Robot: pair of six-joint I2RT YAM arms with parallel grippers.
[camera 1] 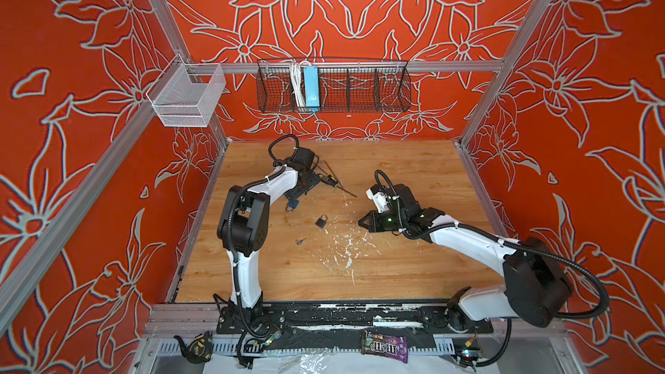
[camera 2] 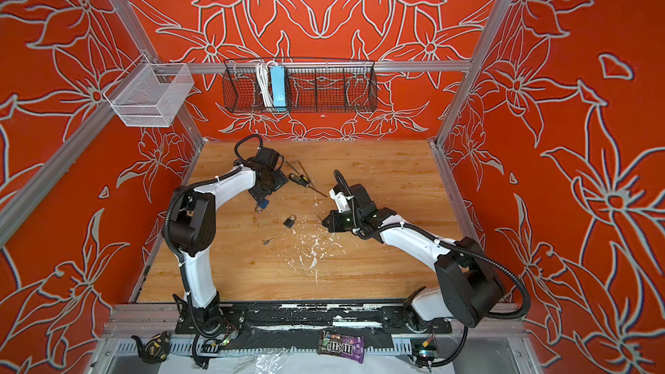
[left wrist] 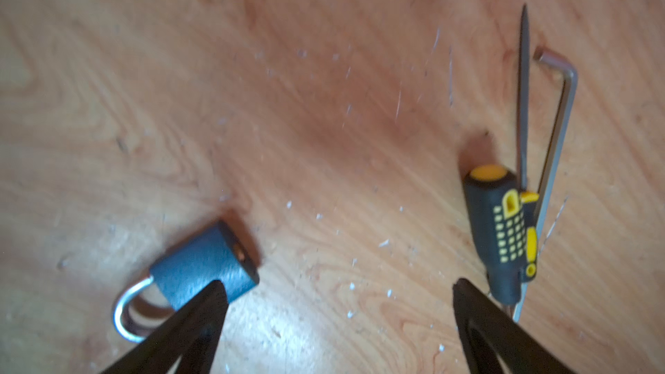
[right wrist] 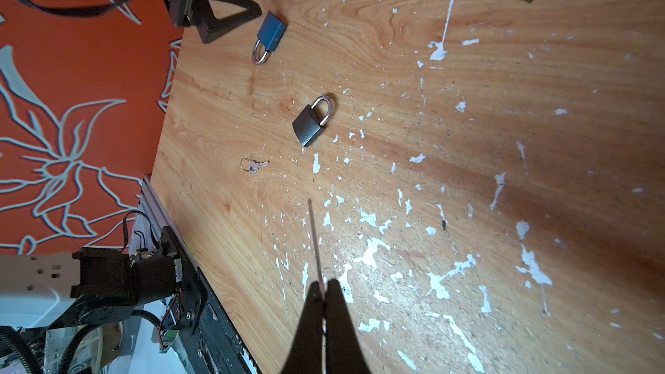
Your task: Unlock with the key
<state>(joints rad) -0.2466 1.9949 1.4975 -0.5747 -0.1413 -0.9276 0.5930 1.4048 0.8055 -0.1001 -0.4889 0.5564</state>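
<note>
The left gripper will next grab the body of the blue padlock by its sides, with the shackle toward the gripper, so the keyhole end stays free for the key.
A small key on a ring lies flat on the wooden table, also seen in the right wrist view. A grey padlock lies just beyond it, shackle closed. A blue padlock lies farther back on the left. My left gripper hangs open just above the table, one finger over the blue padlock's edge and nothing between the fingers. My right gripper is shut right of the grey padlock, with another key sticking out from between its tips.
A black-and-yellow screwdriver, a hex key and a thin pointed tool lie behind the blue padlock. White paint flecks mark the table's middle. A wire basket hangs on the back wall. A candy bag lies at the front.
</note>
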